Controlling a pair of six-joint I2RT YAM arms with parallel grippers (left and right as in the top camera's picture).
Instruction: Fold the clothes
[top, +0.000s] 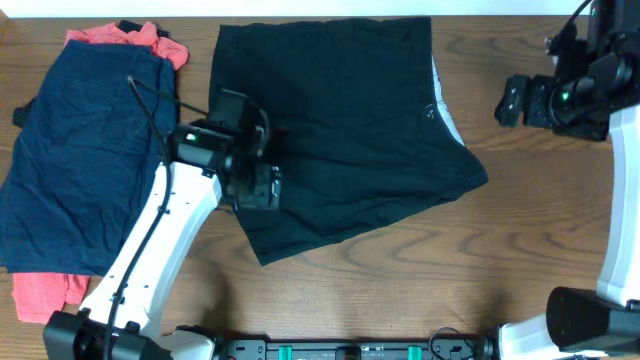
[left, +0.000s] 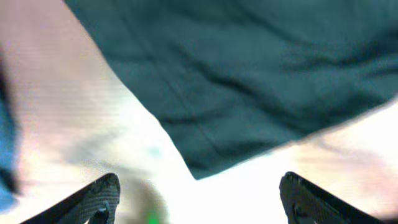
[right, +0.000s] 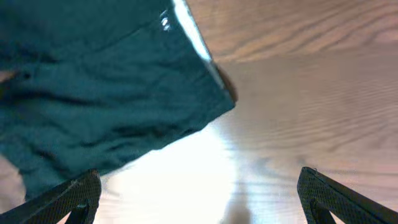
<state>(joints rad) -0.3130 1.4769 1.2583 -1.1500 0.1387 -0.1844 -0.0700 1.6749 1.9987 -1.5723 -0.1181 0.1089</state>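
My left gripper will next take hold of the black shorts' near corner (top: 266, 257) (left: 198, 172), away from the waistband. I will then fold the near side of the shorts over the far side.
The black shorts (top: 345, 130) lie spread flat on the wooden table, pale grey waistband lining showing at the right edge (top: 445, 105). My left gripper (top: 258, 188) hovers over their lower-left part; in the left wrist view its jaws (left: 198, 202) are open and empty, a corner of the shorts (left: 249, 81) just ahead. My right gripper (top: 512, 100) is open and empty, right of the shorts; its wrist view (right: 199, 199) shows the waistband corner (right: 124, 93) apart from the fingers. Navy shorts (top: 80, 160) lie on a coral-red piece (top: 45, 292) at the left.
The wooden table (top: 420, 280) carries the garments. The coral-red piece also shows at the back left (top: 125, 38). The left arm (top: 150, 260) crosses the front left. The right arm's base (top: 600, 310) stands at the front right.
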